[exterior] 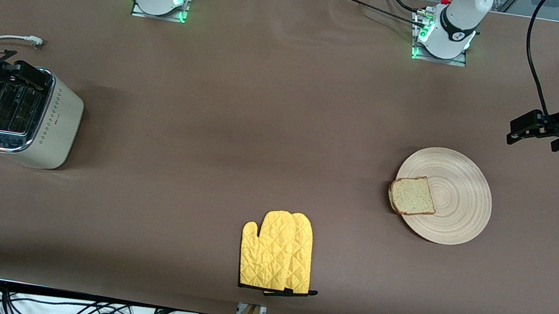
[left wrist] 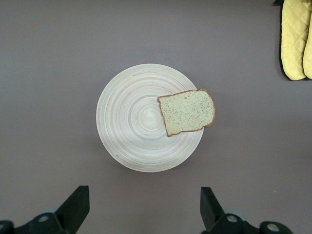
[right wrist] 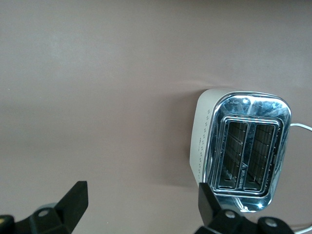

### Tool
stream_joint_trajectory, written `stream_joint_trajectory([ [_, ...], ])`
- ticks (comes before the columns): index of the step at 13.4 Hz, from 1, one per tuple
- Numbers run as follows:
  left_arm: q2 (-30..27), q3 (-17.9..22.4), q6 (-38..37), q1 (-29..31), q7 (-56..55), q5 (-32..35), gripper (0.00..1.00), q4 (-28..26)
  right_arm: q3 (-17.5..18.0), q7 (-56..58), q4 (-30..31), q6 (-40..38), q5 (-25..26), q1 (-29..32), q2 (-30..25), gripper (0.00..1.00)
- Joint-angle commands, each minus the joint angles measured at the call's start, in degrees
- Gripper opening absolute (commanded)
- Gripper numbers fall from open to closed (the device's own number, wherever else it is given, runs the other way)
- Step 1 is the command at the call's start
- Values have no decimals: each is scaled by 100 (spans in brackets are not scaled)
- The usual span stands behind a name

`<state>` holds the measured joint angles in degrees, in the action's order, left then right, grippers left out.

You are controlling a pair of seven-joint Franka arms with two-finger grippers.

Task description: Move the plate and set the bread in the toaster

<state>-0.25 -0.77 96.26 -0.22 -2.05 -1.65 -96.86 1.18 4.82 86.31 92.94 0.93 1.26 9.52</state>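
Next, my left gripper grabs its bare rim to move the plate and the plate's bread nearer the toaster.
The round light-wood plate lies on the brown table toward the left arm's end. The bread lies flat on the plate's edge on the side toward the right arm's end and overhangs the rim slightly. Both show in the left wrist view, plate and bread. My left gripper is open and empty, up over bare table beside the plate. The cream toaster stands at the right arm's end, its slots empty. My right gripper is open and empty over the toaster's edge.
A yellow oven mitt lies flat near the table's front edge, mid-table; it also shows in the left wrist view. The toaster's white cord trails on the table toward the robots' bases.
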Motion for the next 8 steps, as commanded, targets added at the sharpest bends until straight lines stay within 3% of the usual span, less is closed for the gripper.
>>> stream_joint_trajectory([
  [1, 199, -2, -125, 197, 73, 69, 100, 150, -4, -34, -132, -31, 48, 6, 59, 100],
  [6, 883, -2, -90, 1364, 1721, -914, 100, 221, -4, -51, -132, -39, 56, 14, 59, 100],
  [8, 1463, -2, -46, 1961, 2548, -1904, 100, 221, -4, -51, -132, -31, 48, 15, 59, 100],
])
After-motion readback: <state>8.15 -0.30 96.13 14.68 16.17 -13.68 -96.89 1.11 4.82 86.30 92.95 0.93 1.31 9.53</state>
